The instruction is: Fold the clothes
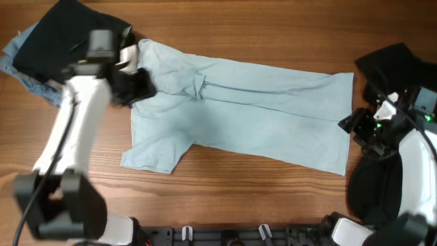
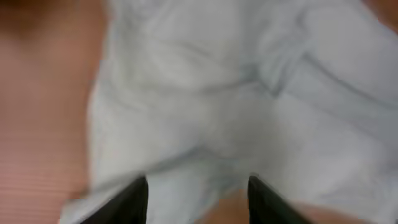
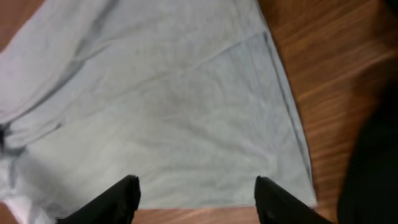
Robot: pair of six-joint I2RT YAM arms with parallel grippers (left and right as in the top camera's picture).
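Note:
My left gripper grabs the T-shirt's near sleeve (image 1: 151, 157) (image 2: 158, 196) at the collar end next, to fold the T-shirt's near side toward its far edge.
A pale blue-grey T-shirt (image 1: 239, 109) lies spread on the wooden table, collar end at the left, hem at the right, with a bunched fold near the middle top. My left gripper (image 1: 140, 85) is open over the shirt's left shoulder; the blurred left wrist view shows cloth (image 2: 217, 106) between its spread fingers (image 2: 198, 196). My right gripper (image 1: 356, 123) is open just past the shirt's hem at the right. The right wrist view shows the hem corner (image 3: 186, 112) ahead of its spread fingers (image 3: 198, 196), with nothing held.
A pile of dark and blue clothes (image 1: 51, 41) lies at the back left. Black garments (image 1: 389, 65) lie at the right edge by the right arm, one also at the front right (image 1: 372, 191).

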